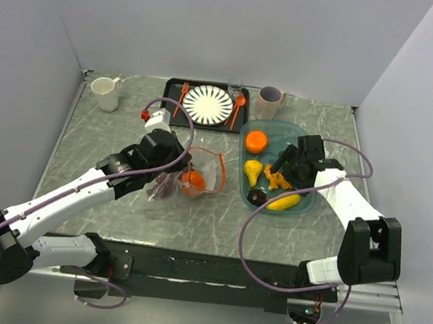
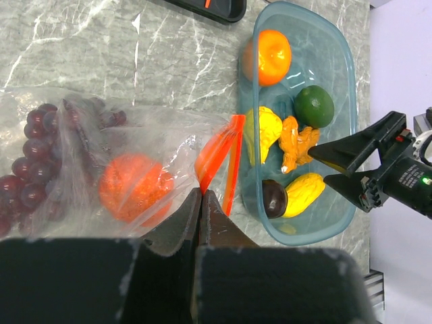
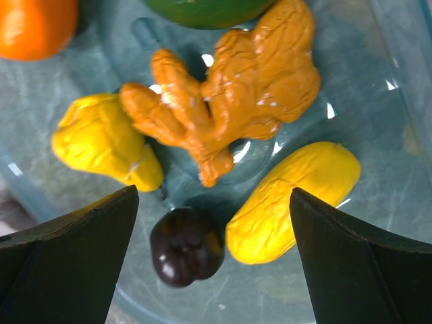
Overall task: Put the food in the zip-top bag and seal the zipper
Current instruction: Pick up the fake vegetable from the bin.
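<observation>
The orange-yellow knobbly piece [image 3: 236, 101] should next be gripped by its narrow stub with my right gripper. Its wider body then stays free to go into the bag.
The clear zip-top bag [image 2: 169, 145] lies on the table and holds an orange [image 2: 135, 185] and purple grapes [image 2: 30, 175]. Its orange-red zipper [image 2: 219, 155] stands open toward the tub. My left gripper [image 2: 200, 196] is shut on the bag's edge just below the zipper; it also shows in the top view [image 1: 179, 175]. My right gripper [image 3: 212, 196] is open and empty, hovering over a dark purple piece [image 3: 185, 246] and a yellow oblong piece [image 3: 297, 199]. An orange-yellow knobbly piece [image 3: 236, 101], a yellow pear shape [image 3: 101, 138], a green piece [image 2: 314, 106] and an orange [image 2: 270, 57] lie nearby.
All loose food lies in a teal translucent tub [image 1: 280, 124] right of the bag. A black tray [image 1: 172, 85] at the back holds a striped plate [image 1: 208, 104] and orange cutlery. A white mug [image 1: 106, 93] stands back left, a beige cup [image 1: 270, 101] back centre.
</observation>
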